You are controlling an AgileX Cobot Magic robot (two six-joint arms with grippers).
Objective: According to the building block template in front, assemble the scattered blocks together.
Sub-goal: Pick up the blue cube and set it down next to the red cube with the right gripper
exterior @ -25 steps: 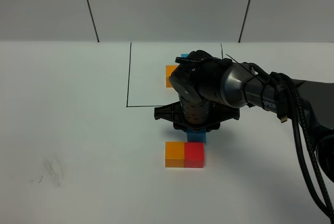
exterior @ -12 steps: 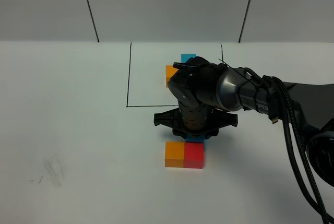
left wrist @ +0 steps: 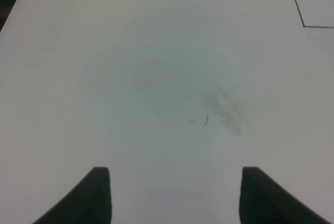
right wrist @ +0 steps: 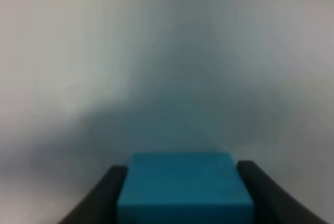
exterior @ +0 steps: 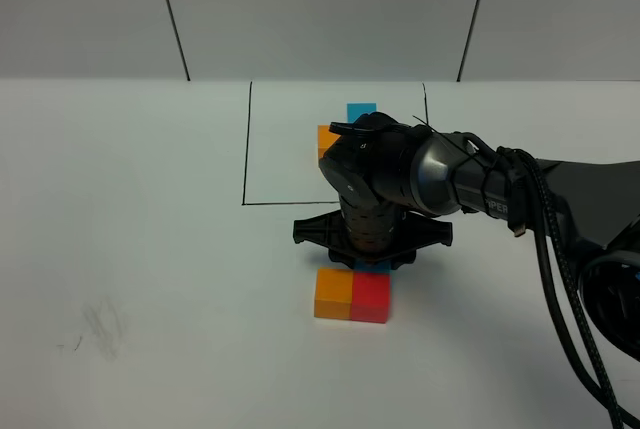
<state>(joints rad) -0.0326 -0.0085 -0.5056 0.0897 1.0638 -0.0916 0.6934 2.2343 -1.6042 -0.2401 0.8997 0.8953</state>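
Observation:
The light blue cube in my right gripper's fingers is flush with the red cube's back edge (exterior: 371, 274). My right gripper will open.
An orange cube (exterior: 332, 294) and a red cube (exterior: 371, 299) sit joined side by side on the white table. My right gripper (exterior: 372, 257) hangs just behind the red cube, shut on the light blue cube (exterior: 379, 268), of which only a sliver shows under the wrist. In the right wrist view the blue cube (right wrist: 185, 188) sits between the dark fingers (right wrist: 111, 188). The template lies inside the black outline (exterior: 247, 149): its orange cube (exterior: 327, 136) and blue cube (exterior: 361, 110) show, its red cube is hidden by the arm. My left gripper (left wrist: 175, 198) is open over bare table.
The right arm and its cables (exterior: 560, 249) stretch in from the right edge. Faint pencil smudges (exterior: 100, 327) mark the table at the front left, also shown in the left wrist view (left wrist: 224, 112).
My right gripper has carried the blue cube forward and down, from a gap behind the red cube to right behind it. The orange and red pair have been nudged slightly to the left.

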